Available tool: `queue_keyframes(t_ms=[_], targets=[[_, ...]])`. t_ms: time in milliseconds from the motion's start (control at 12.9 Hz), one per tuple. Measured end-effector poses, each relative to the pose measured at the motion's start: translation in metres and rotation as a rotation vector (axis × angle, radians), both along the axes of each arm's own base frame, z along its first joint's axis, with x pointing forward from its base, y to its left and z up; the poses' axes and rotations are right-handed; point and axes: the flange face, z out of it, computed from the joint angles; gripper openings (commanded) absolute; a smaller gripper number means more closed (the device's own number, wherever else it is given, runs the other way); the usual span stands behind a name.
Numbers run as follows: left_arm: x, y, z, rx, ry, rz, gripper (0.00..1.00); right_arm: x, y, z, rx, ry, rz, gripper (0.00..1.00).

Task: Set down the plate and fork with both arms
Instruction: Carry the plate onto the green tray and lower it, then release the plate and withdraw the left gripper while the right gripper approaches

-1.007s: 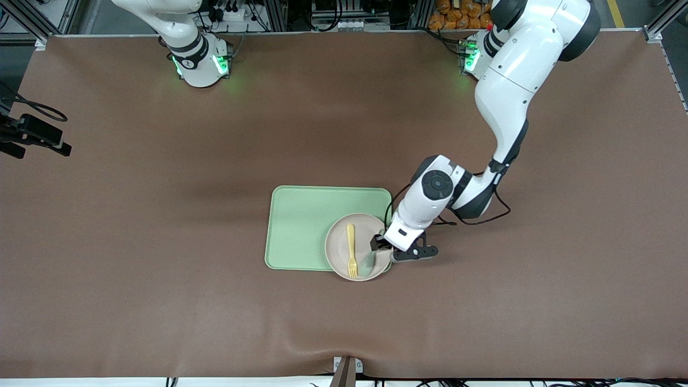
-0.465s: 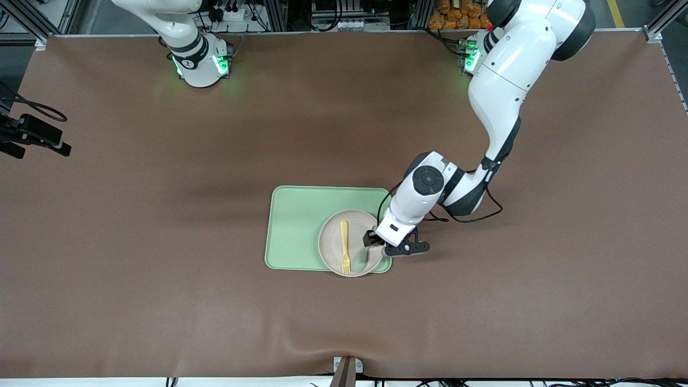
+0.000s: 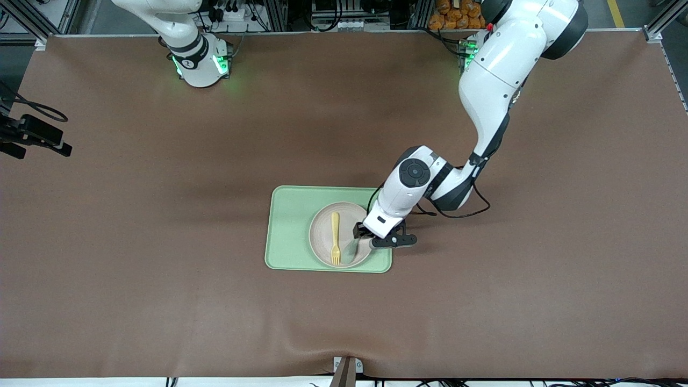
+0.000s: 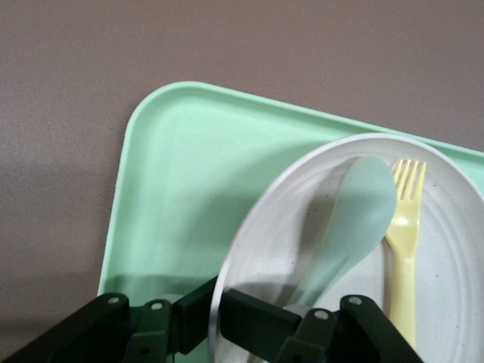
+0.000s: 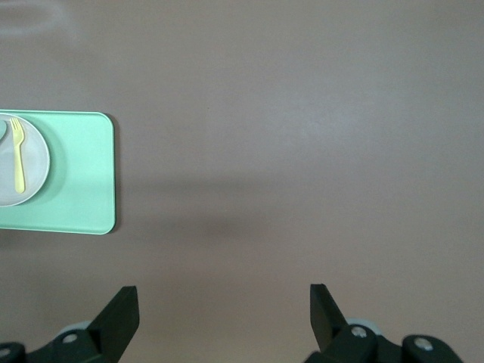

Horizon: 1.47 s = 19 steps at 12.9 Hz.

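Observation:
The cream plate sits low inside the light-green tray's raised edges and would rest there, so it is time for my left gripper to open.
The cream plate is over the light-green tray, at the tray's end toward the left arm. The pale-yellow fork lies on the plate beside a pale grey-green spoon. My left gripper is shut on the plate's rim; in the left wrist view its fingers pinch the rim of the plate, with the fork, spoon and tray in sight. My right gripper is open and empty above bare table; the right wrist view also shows the plate, fork and tray.
The brown mat covers the whole table. The right arm's base stands at its own end and that arm waits, its hand at the left edge of the front view. A camera mount sits at the table edge.
My left gripper has dragged the plate, with fork and spoon on it, toward the right arm's end and farther from the front camera, so it now lies fully over the tray. The right arm has not moved.

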Motion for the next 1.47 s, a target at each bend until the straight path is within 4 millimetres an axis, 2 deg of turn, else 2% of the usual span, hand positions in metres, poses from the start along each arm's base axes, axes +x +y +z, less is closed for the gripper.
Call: queue_keyframes(t_ms=[232, 310, 387, 620, 852, 1007, 1239, 1471], targets=[[0.0, 0.002, -0.001, 0.003, 0.001, 0.002, 0.0, 0.005, 0.016, -0.01, 0.006, 0.019, 0.029, 1.0], [0.0, 0.002, -0.002, 0.004, 0.003, 0.005, 0.4, 0.009, 0.022, -0.017, 0.009, 0.032, 0.041, 1.0], [0.0, 0.002, -0.003, 0.002, 0.008, 0.017, 0.99, 0.012, 0.03, -0.024, 0.01, 0.044, 0.056, 1.0], [-0.003, 0.0, -0.004, -0.007, 0.022, 0.065, 1.0, 0.019, 0.051, -0.039, 0.011, 0.066, 0.091, 1.0], [-0.004, -0.001, -0.005, -0.001, 0.031, 0.07, 1.0, 0.023, 0.058, -0.046, 0.011, 0.075, 0.107, 1.0], [0.001, 0.001, 0.003, -0.003, 0.024, 0.078, 1.0, 0.025, 0.072, -0.049, 0.01, 0.067, 0.129, 1.0], [0.017, 0.01, 0.04, -0.016, -0.019, 0.098, 1.0, 0.035, 0.096, -0.055, 0.012, 0.029, 0.155, 1.0], [0.043, 0.04, 0.096, -0.017, -0.071, 0.141, 1.0, 0.051, 0.125, -0.064, 0.046, 0.014, 0.103, 1.0]])
